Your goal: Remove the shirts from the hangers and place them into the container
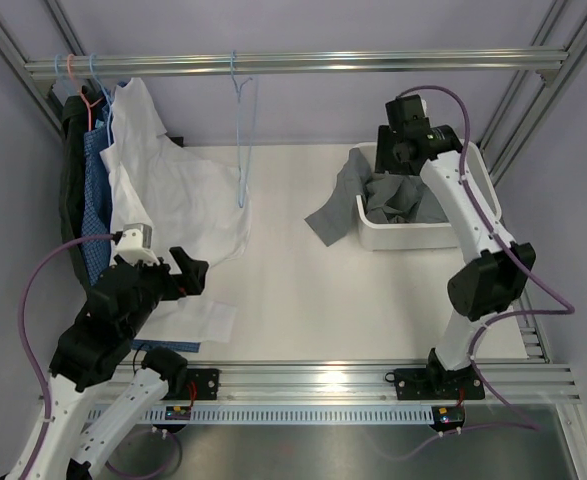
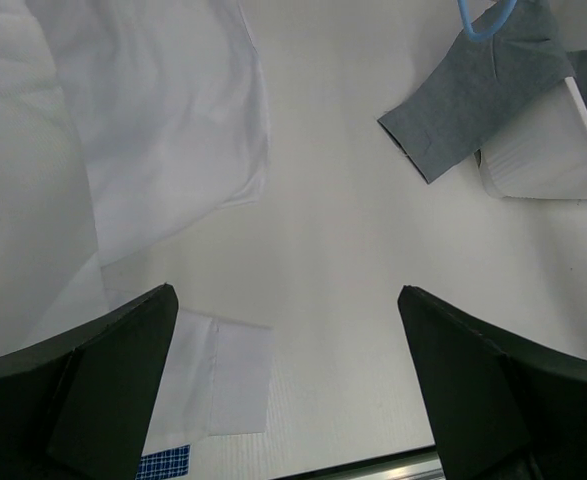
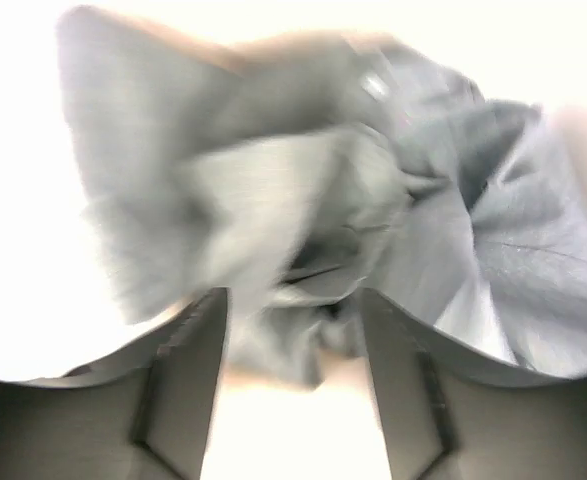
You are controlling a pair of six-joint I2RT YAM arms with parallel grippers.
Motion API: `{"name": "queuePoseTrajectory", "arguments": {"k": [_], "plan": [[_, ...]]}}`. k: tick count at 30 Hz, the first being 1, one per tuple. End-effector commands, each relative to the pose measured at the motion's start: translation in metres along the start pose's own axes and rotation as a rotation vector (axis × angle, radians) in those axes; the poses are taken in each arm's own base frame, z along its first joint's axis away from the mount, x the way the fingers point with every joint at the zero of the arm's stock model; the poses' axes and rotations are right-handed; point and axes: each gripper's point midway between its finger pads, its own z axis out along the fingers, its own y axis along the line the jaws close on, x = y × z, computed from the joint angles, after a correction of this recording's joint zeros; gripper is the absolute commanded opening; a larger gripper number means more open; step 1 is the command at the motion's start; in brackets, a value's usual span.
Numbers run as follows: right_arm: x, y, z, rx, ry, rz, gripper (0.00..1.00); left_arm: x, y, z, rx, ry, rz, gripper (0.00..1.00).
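Next, my right gripper grabs the grey shirt's part [image 1: 375, 188] draped over the rim, to bring the overhang into the container [image 1: 413, 238].
A grey shirt [image 1: 393, 195] lies crumpled in the white container [image 1: 413, 238], with one part [image 1: 335, 208] draped over the left rim onto the table. My right gripper [image 1: 400, 152] hovers over the container's back. In its wrist view the right gripper [image 3: 293, 330] is open, with blurred grey shirt cloth [image 3: 273, 190] loose just beyond the fingertips. An empty light blue hanger [image 1: 241, 130] hangs mid-rail. White [image 1: 163, 170], blue checked [image 1: 95, 200] and dark [image 1: 73, 150] shirts hang on hangers [image 1: 91, 75] at the left. My left gripper [image 1: 188, 275] is open and empty near the white shirt's hem.
The aluminium rail [image 1: 373, 63] runs across the back. In the left wrist view the left gripper [image 2: 288, 380] is over bare table, with the white shirt [image 2: 153, 110] at left and the grey shirt [image 2: 473, 90] and container [image 2: 543, 150] at upper right. Frame posts flank both sides.
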Motion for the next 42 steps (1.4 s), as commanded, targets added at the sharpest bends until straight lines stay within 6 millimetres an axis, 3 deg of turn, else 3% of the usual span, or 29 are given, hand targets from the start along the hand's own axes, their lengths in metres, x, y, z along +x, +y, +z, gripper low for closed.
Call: {"name": "queuePoseTrajectory", "arguments": {"k": [1, 4, 8, 9, 11, 12, 14, 15, 17, 18, 20, 21, 26, 29, 35, 39, 42], "plan": [[-0.011, 0.036, -0.06, -0.051, -0.121, -0.154, 0.69, -0.02, -0.015, -0.001, 0.058, -0.039, 0.005, 0.99], [0.002, 0.078, -0.07, -0.167, -0.132, -0.273, 0.7, -0.02, -0.016, 0.0, 0.06, -0.038, 0.003, 0.99], [0.047, 0.148, -0.061, -0.327, -0.065, -0.438, 0.71, -0.018, -0.016, 0.001, 0.062, -0.034, 0.003, 0.99], [0.06, 0.16, -0.047, -0.345, -0.025, -0.461, 0.71, -0.017, -0.016, 0.002, 0.059, -0.029, 0.007, 0.99], [0.075, 0.183, -0.039, -0.427, 0.016, -0.473, 0.71, -0.016, -0.015, 0.001, 0.055, -0.023, 0.013, 0.99], [0.086, 0.19, -0.022, -0.431, 0.056, -0.479, 0.71, -0.016, -0.014, 0.001, 0.049, -0.022, 0.013, 0.99], [0.094, 0.203, -0.008, -0.454, 0.084, -0.491, 0.71, -0.016, -0.013, -0.001, 0.045, -0.023, 0.013, 0.99], [0.106, 0.208, 0.01, -0.444, 0.119, -0.505, 0.71, -0.017, -0.012, -0.001, 0.041, -0.025, 0.013, 0.99], [0.111, 0.217, 0.024, -0.455, 0.136, -0.526, 0.71, -0.019, -0.012, -0.003, 0.04, -0.031, 0.01, 0.99], [0.123, 0.22, 0.042, -0.443, 0.168, -0.541, 0.71, -0.019, -0.011, -0.003, 0.035, -0.03, 0.009, 0.99], [0.124, 0.225, 0.055, -0.428, 0.17, -0.548, 0.71, -0.019, -0.01, -0.004, 0.031, -0.03, 0.008, 0.99], [0.134, 0.226, 0.071, -0.405, 0.195, -0.556, 0.71, -0.02, -0.011, -0.004, 0.032, -0.031, 0.003, 0.99], [0.137, 0.218, 0.109, -0.312, 0.202, -0.536, 0.71, -0.017, -0.011, -0.006, 0.032, -0.023, -0.014, 0.99], [0.134, 0.208, 0.118, -0.274, 0.188, -0.513, 0.72, -0.015, -0.009, -0.008, 0.027, -0.018, -0.019, 0.99], [0.121, 0.205, 0.114, -0.282, 0.148, -0.509, 0.74, -0.011, -0.005, -0.009, 0.016, -0.017, -0.02, 0.99], [0.133, 0.195, 0.136, -0.278, 0.231, -0.486, 0.76, -0.012, -0.008, -0.008, 0.024, -0.009, -0.019, 0.99], [0.146, 0.193, 0.14, -0.301, 0.286, -0.489, 0.75, -0.015, -0.009, -0.01, 0.025, -0.011, -0.015, 0.99]]}}
